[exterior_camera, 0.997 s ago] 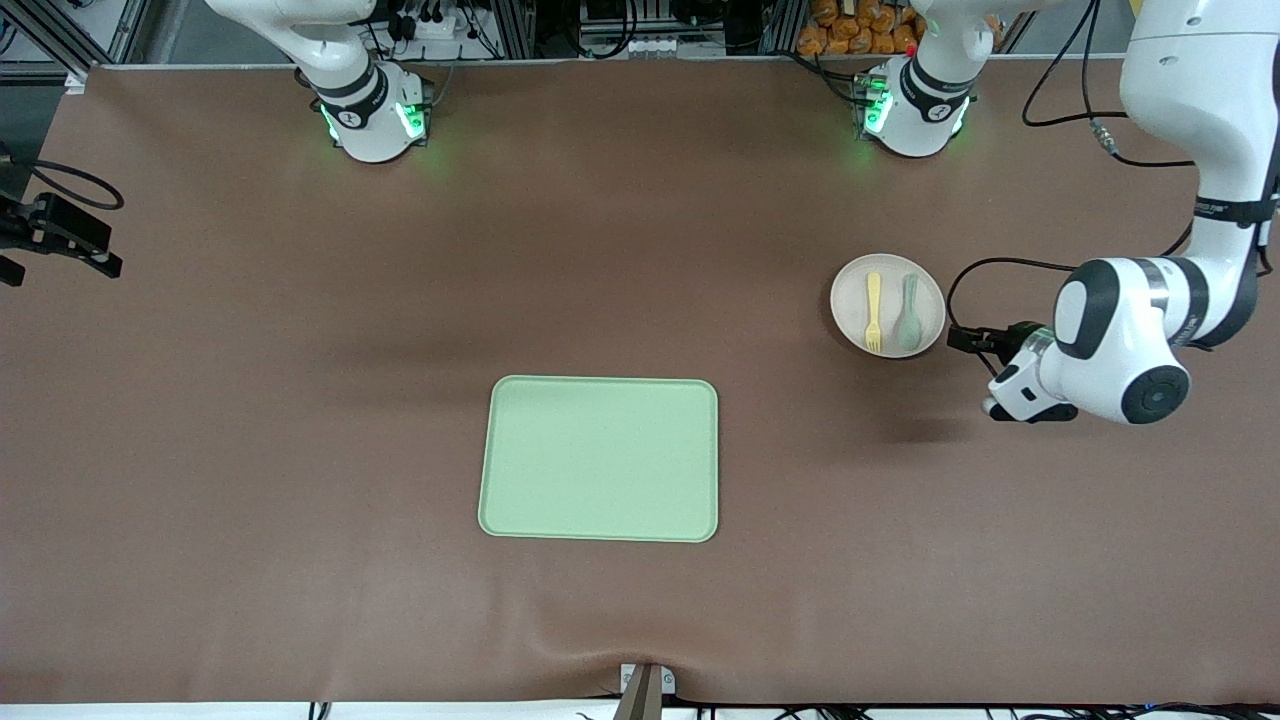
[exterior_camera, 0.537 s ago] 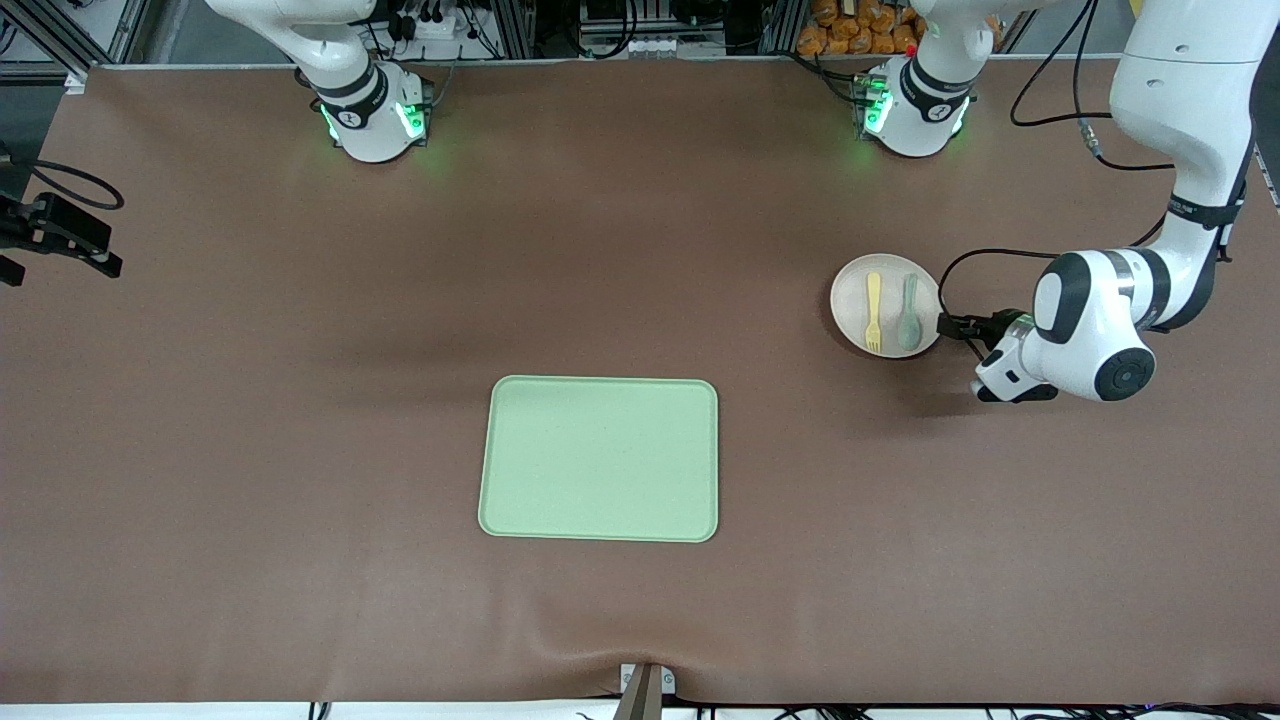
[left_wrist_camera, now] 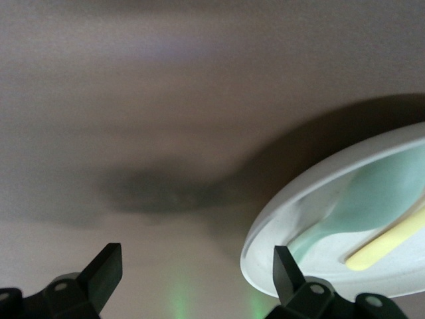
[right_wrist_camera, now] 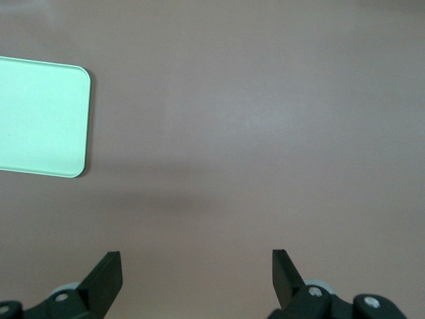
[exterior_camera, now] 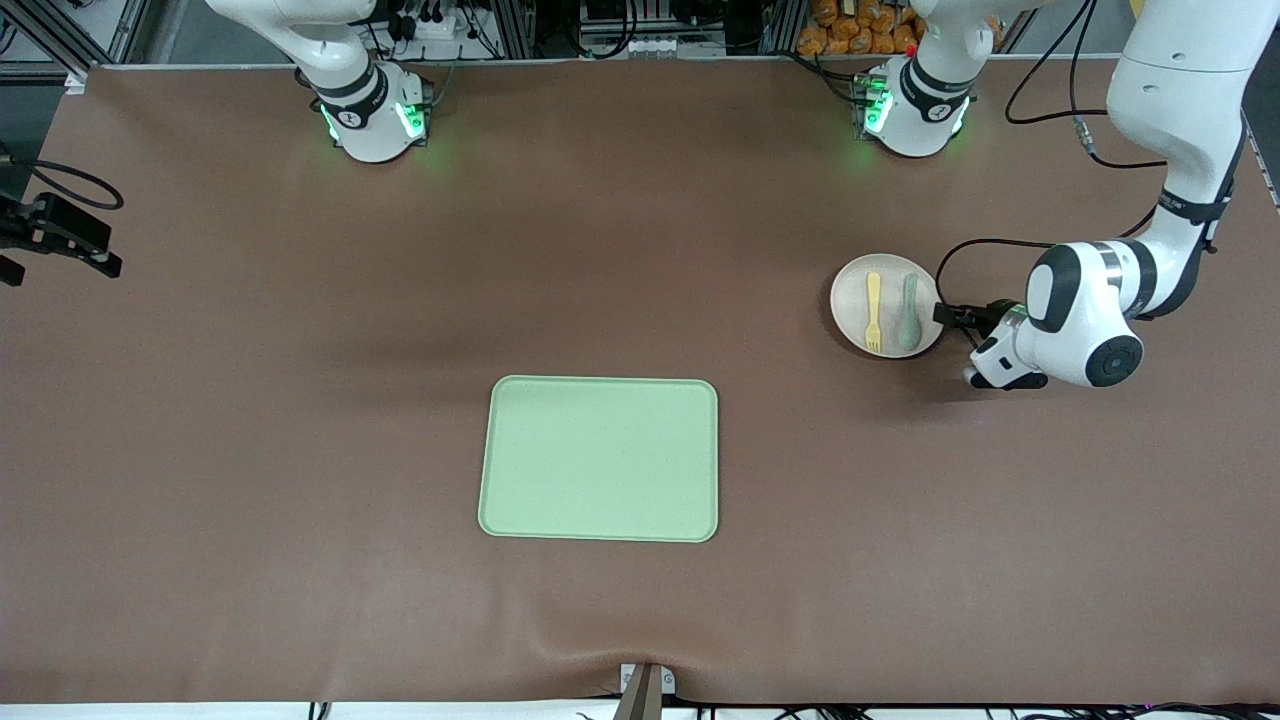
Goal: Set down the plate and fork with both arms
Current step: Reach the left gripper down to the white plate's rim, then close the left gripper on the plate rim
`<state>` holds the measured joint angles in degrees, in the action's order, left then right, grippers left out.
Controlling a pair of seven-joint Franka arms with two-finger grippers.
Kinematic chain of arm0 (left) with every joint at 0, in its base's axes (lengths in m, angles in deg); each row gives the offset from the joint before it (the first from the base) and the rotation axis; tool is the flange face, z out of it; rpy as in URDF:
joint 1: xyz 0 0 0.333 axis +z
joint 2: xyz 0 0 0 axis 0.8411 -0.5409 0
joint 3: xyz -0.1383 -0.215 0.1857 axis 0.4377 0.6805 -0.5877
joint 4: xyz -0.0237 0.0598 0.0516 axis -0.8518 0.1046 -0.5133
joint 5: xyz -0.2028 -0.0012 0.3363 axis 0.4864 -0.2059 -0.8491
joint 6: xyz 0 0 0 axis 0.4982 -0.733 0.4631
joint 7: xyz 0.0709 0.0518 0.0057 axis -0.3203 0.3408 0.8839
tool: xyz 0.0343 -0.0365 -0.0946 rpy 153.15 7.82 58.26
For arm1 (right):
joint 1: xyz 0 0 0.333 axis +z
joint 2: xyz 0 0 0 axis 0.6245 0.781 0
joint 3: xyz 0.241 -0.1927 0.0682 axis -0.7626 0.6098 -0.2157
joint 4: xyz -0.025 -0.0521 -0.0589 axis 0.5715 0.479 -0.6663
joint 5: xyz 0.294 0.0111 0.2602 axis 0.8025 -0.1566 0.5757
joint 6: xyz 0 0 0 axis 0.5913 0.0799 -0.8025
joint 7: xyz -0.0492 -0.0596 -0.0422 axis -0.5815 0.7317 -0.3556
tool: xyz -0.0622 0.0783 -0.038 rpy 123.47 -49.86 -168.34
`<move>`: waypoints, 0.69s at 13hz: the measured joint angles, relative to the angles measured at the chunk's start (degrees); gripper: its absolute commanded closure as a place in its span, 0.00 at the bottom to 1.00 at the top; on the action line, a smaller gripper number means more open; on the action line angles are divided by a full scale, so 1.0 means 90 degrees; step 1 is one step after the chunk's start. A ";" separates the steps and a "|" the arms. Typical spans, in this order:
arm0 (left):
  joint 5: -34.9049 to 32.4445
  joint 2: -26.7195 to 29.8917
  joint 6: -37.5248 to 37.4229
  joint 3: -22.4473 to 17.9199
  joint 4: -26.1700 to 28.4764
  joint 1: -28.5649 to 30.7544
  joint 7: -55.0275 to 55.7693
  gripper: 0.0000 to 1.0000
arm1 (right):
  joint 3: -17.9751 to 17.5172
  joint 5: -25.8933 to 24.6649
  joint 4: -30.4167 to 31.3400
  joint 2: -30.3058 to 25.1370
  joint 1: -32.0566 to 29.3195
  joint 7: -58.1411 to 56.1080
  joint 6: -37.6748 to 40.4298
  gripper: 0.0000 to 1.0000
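The cream plate should next be gripped by its rim with my left gripper, so that the plate and fork can be brought onto the light green tray (exterior_camera: 600, 458).
The cream plate (exterior_camera: 852, 300) lies on the brown table toward the left arm's end. On it lie the pale yellow fork (exterior_camera: 873, 312) and a grey-green spoon (exterior_camera: 908, 312), side by side. My left gripper (exterior_camera: 958, 345) is low at the plate's edge, on the side toward the left arm's end. In the left wrist view it (left_wrist_camera: 197, 259) is open, with one finger (left_wrist_camera: 287, 269) at the plate's rim (left_wrist_camera: 292, 226); the spoon (left_wrist_camera: 372, 193) and fork (left_wrist_camera: 385, 242) show on the plate. My right gripper (right_wrist_camera: 197, 262) is open and empty over bare table; it is at the left edge of the front view.
The light green tray (exterior_camera: 600, 458) lies mid-table, nearer to the front camera than the plate; its corner shows in the right wrist view (right_wrist_camera: 40, 116). The black thing at the right arm's end of the table is my right gripper.
My left arm has swung its gripper toward the plate, from a little off it to right beside its rim. The plate, fork, spoon and tray have not moved.
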<state>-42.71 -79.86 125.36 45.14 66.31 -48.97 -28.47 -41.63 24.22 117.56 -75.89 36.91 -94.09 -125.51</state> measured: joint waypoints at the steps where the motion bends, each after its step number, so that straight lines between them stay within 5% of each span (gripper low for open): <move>1: 0.0000 0.0011 0.0000 0.0036 0.0013 0.0000 0.0000 0.00 | 0.0000 0.0000 0.0000 0.0000 0.0000 0.0000 0.0000 0.00; 9: 0.0000 0.0016 0.0364 0.0194 0.0295 0.0000 0.0000 0.04 | 0.0000 0.0000 0.0000 0.0000 -0.0001 0.0000 0.0001 0.00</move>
<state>-42.71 -79.71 128.64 46.88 68.96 -48.97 -28.47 -41.63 24.22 117.55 -75.89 36.91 -94.09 -125.50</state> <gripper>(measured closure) 0.000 0.000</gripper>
